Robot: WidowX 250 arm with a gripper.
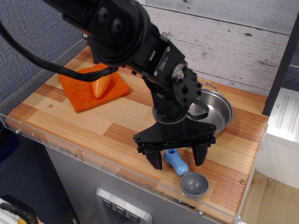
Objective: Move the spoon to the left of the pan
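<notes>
Next, my gripper grips the spoon by its light-blue handle (pixel 176 162) to move it beside the pan (pixel 214 110).
The spoon (pixel 184 171) lies near the table's front right edge, its light-blue handle pointing up-left and its grey bowl (pixel 194 185) toward the front. My gripper (pixel 176 159) hangs open right over the handle, one finger on each side, not closed on it. The shiny steel pan (pixel 214 110) sits behind the gripper at the right, partly hidden by the arm; one wire loop handle shows at its far rim.
An orange cloth (pixel 92 87) with an orange carrot (pixel 99 85) on it lies at the back left. A clear acrylic lip (pixel 70 151) runs along the table's front edge. A dark post (pixel 280 60) stands at the right.
</notes>
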